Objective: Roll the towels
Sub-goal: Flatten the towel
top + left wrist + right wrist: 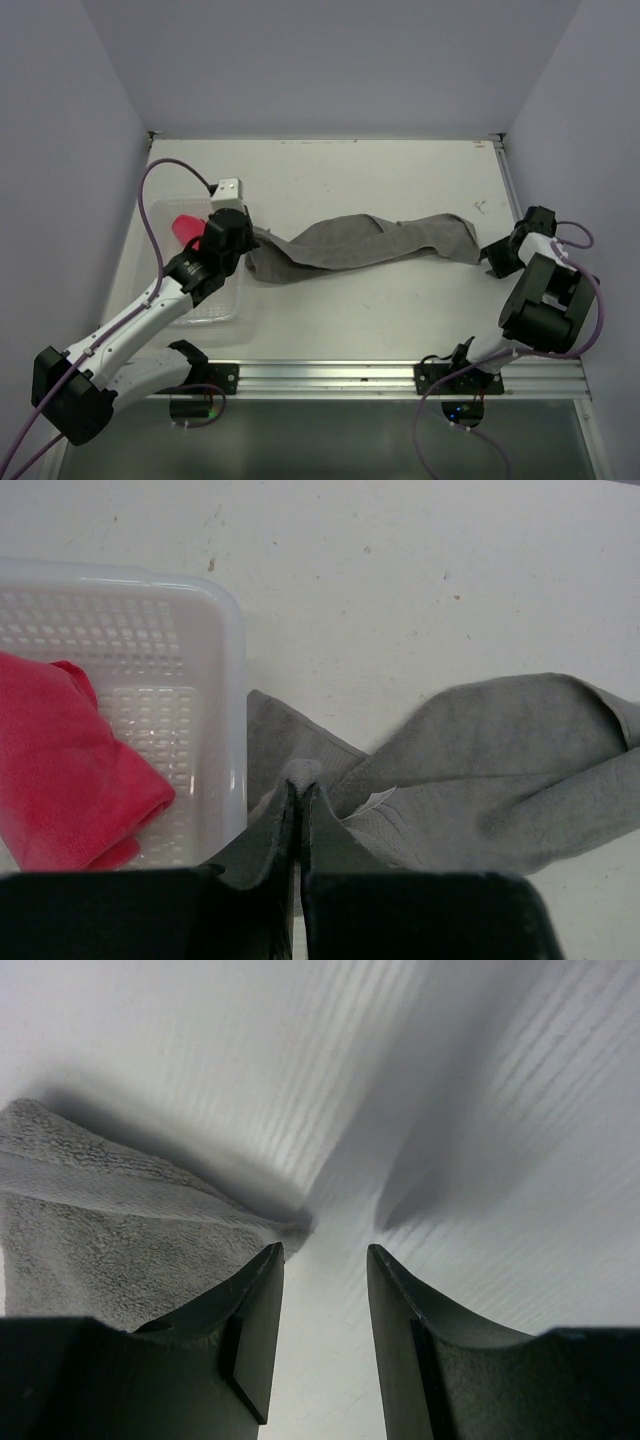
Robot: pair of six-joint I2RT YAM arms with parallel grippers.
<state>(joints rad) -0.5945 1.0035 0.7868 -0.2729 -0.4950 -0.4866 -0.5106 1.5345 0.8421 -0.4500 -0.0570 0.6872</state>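
Observation:
The grey towel (pixel 365 243) will be grabbed next by my right gripper at the corner of its loose end (pixel 476 261), opposite my left gripper, to stretch and fold it flat for rolling.
The grey towel (pixel 365 243) lies stretched in a long crumpled strip across the table, from the basket to the right side. My left gripper (pixel 252 238) is shut on its left end; in the left wrist view the jaws (pixel 299 792) pinch a fold of the grey towel (pixel 480 780). The pink-red towel (pixel 187 229) lies bunched in the white basket (pixel 215 310), also in the left wrist view (pixel 70 770). My right gripper (pixel 492 258) is open and empty just right of the grey towel's right end (pixel 110 1230), fingertips (pixel 325 1255) over bare table.
The white perforated basket (pixel 225 680) sits at the left, close to the left wall. Grey walls enclose the table on three sides. A metal rail (pixel 330 375) runs along the near edge by the arm bases.

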